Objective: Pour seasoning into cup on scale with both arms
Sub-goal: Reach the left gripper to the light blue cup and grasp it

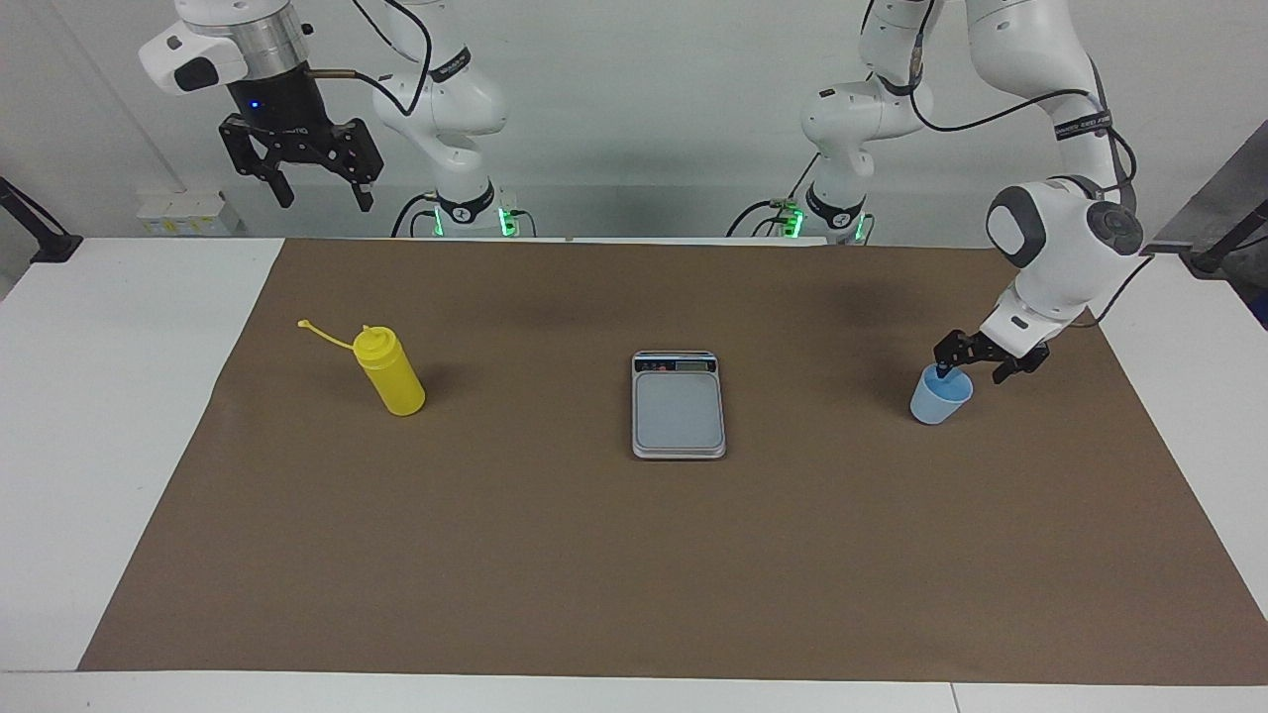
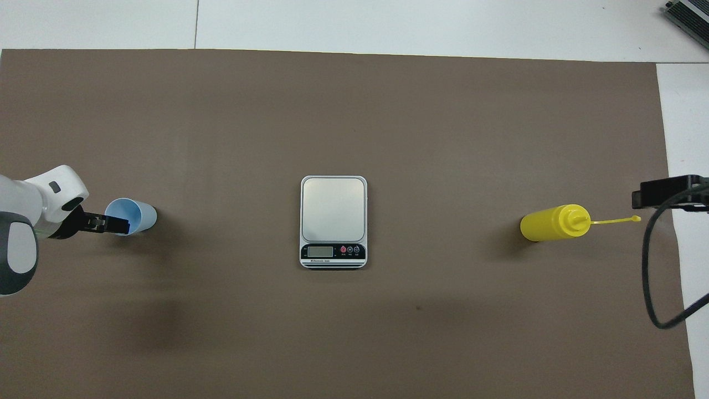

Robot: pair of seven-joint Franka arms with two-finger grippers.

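The light blue cup needs to be set upright on the scale [image 2: 333,210], so my left gripper needs to grab it by its rim [image 2: 137,224] next.
The light blue cup [image 1: 939,398] stands on the brown mat toward the left arm's end of the table; it also shows in the overhead view [image 2: 133,216]. My left gripper [image 1: 978,368] is low at the cup and open, with one finger inside the rim and the other outside it; the overhead view shows it too [image 2: 113,224]. The yellow seasoning bottle [image 1: 393,374] stands upright toward the right arm's end, its cap strap hanging out sideways [image 2: 551,223]. The silver-grey scale [image 1: 679,406] lies between them with its plate bare [image 2: 333,210]. My right gripper [image 1: 325,201] is open, empty and raised high.
A brown mat [image 1: 634,555] covers most of the white table [image 1: 89,396]. The scale's display strip [image 2: 332,252] faces the robots. A black cable [image 2: 651,277] hangs from the right arm near the mat's edge.
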